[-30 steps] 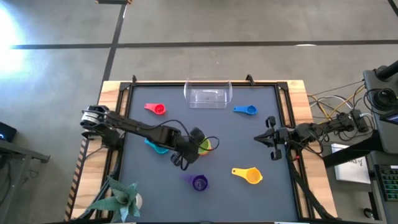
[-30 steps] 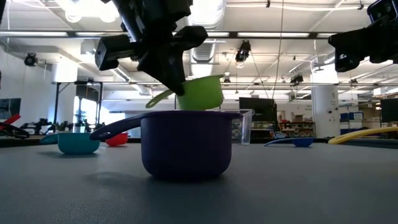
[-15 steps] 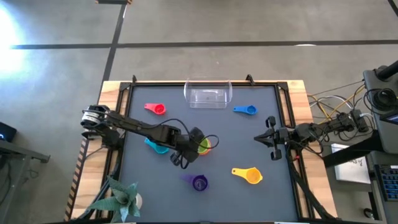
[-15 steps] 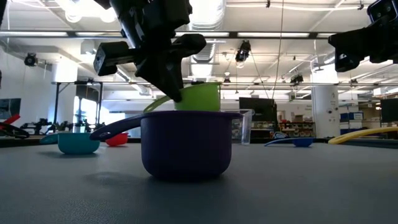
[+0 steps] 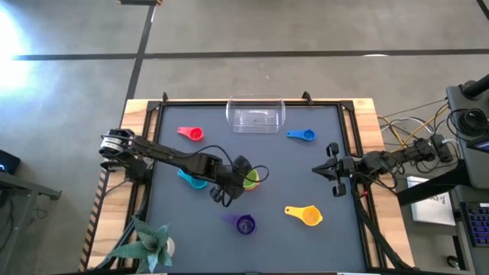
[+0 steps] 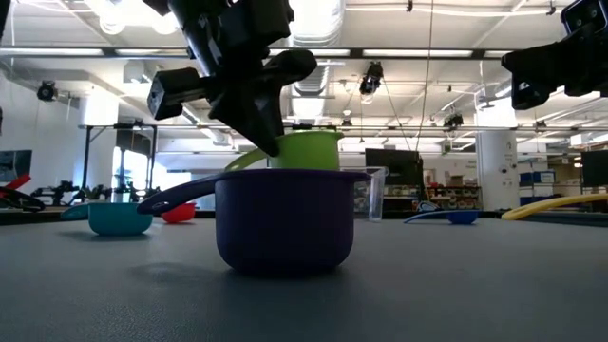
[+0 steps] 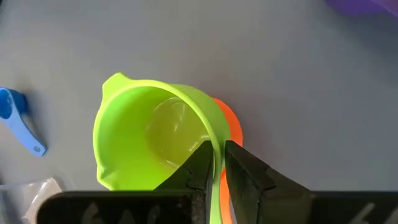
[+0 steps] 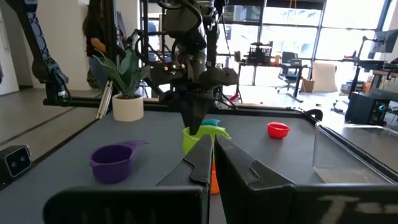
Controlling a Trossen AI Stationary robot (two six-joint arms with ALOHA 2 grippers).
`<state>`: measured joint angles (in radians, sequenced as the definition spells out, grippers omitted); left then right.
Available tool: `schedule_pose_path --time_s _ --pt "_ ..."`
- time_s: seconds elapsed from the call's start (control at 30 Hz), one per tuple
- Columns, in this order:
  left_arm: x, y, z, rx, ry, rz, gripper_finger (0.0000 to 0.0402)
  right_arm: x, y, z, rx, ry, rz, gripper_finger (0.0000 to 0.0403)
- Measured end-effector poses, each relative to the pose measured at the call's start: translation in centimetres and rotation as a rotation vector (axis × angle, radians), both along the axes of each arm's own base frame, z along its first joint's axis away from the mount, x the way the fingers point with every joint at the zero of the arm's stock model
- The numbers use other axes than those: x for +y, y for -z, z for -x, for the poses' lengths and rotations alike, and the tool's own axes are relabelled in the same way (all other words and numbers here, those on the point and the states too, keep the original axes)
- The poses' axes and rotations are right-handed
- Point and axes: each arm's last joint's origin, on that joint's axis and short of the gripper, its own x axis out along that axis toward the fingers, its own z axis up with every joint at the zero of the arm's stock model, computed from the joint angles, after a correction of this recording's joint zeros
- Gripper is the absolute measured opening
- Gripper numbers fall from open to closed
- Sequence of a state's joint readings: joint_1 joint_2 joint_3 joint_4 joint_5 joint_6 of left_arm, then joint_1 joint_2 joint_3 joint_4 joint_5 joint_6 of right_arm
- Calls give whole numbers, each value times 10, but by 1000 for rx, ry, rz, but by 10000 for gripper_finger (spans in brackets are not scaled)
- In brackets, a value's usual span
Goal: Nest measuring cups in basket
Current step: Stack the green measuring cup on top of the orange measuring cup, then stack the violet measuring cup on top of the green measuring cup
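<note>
The orange cup's edge (image 7: 236, 126) hugs the green cup's lower side (image 7: 219, 118). My left gripper should open now, as the green cup would settle inside the orange cup.
My left gripper (image 5: 243, 176) is over the table's middle, shut on a green measuring cup (image 7: 152, 143). An orange cup (image 7: 233, 127) shows from under the green one. The purple cup (image 5: 244, 224) stands near the front edge and hides the green cup's bottom in the low view. Standing on the mat are the yellow cup (image 5: 306, 215), blue cup (image 5: 303, 135), red cup (image 5: 191, 134) and light blue cup (image 5: 192, 180). The clear basket (image 5: 255, 116) stands at the far edge. My right gripper (image 5: 317, 171) waits shut at the right edge. My left gripper pinches the green cup's rim (image 7: 214, 146) on the handle side, one finger (image 7: 198, 167) inside the bowl and the other outside. The fingers slant down from the table's left. The cup stands upright and level over the orange cup, its handle (image 6: 242, 154) pointing left.
A potted plant (image 5: 149, 243) stands at the near left corner. The mat has a raised dark frame (image 5: 157, 114) all round. Cables lie off the table's right side. Free room lies between the basket and the cups in the middle.
The green cup has sunk a little with my left gripper. It was tilted and now stands level, lower behind the purple cup.
</note>
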<state>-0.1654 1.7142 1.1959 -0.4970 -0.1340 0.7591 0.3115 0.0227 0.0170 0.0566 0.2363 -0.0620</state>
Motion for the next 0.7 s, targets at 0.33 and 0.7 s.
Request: schedule_pose_path --time_s 0.33,0.7 --pt "4 3 -1 -18 -16 -12 30 0 0 0 0 0 -1 9" --pt "5 3 -1 -23 -45 -13 105 0 0 0 0 0 0 9"
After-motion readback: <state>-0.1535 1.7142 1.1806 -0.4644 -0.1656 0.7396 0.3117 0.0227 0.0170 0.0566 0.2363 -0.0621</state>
